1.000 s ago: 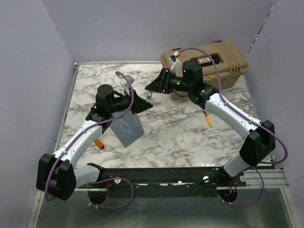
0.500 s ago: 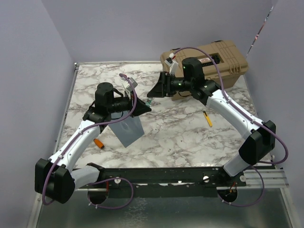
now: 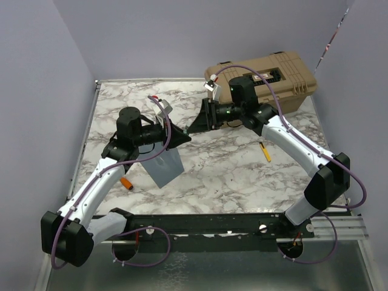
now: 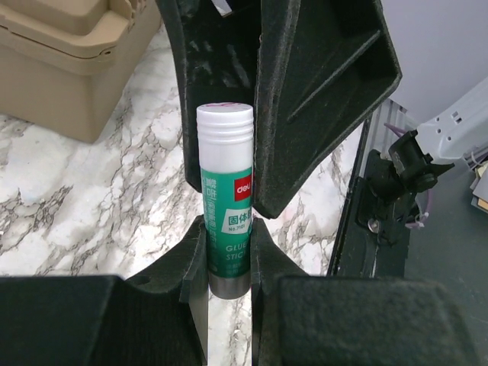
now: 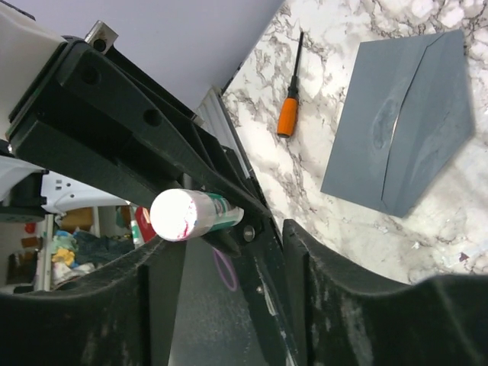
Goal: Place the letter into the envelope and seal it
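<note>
My right gripper grabs the glue stick [image 4: 226,191] by its white cap [image 4: 226,142] next, to pull the cap off the held body and seal the envelope.
The slate-grey envelope [image 3: 163,167] lies flat on the marble table, its flap open; the right wrist view shows the envelope [image 5: 404,130] at upper right. The letter is out of view. My left gripper [image 3: 180,138] [image 4: 226,229] hovers above the table, shut on the lower body of a green glue stick [image 4: 226,191] with a white cap. My right gripper [image 3: 197,118] [image 5: 225,259] meets it tip to tip and stands open, with the glue stick's capped end [image 5: 187,215] between its fingers, close against one of them.
A tan hard case [image 3: 267,82] stands at the back right, behind the right arm. An orange-handled screwdriver [image 3: 126,183] lies left of the envelope. A yellow tool [image 3: 265,151] lies under the right forearm. Purple walls close in on three sides.
My right gripper has moved toward the front and come up to the glue stick's cap. The left gripper has turned slightly, almost in place, still gripping the stick. The envelope has not moved.
</note>
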Controlling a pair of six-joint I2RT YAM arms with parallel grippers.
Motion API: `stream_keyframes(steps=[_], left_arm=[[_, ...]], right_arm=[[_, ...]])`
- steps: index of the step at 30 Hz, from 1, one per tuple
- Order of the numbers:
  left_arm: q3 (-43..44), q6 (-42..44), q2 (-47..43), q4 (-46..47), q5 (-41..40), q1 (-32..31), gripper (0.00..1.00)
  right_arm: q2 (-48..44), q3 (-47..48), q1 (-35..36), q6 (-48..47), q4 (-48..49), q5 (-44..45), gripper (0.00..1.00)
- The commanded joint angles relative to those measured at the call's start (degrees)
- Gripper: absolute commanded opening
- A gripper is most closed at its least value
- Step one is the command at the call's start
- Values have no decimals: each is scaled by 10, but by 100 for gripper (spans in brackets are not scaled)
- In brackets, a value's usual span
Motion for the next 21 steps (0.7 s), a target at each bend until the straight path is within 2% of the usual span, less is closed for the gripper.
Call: stream_keyframes(steps=[1,7,21], left_arm=[[-13,20,-17,-4,-2,-4,0],[-21,24,-15,-13,-6,-5,0],[-27,19,3,-14,11,-9,0]], right_arm=[[2,12,1,-6,-7,3,60],[8,23,2,3,6,6,58],[13,16,2,4,9,-6,29]])
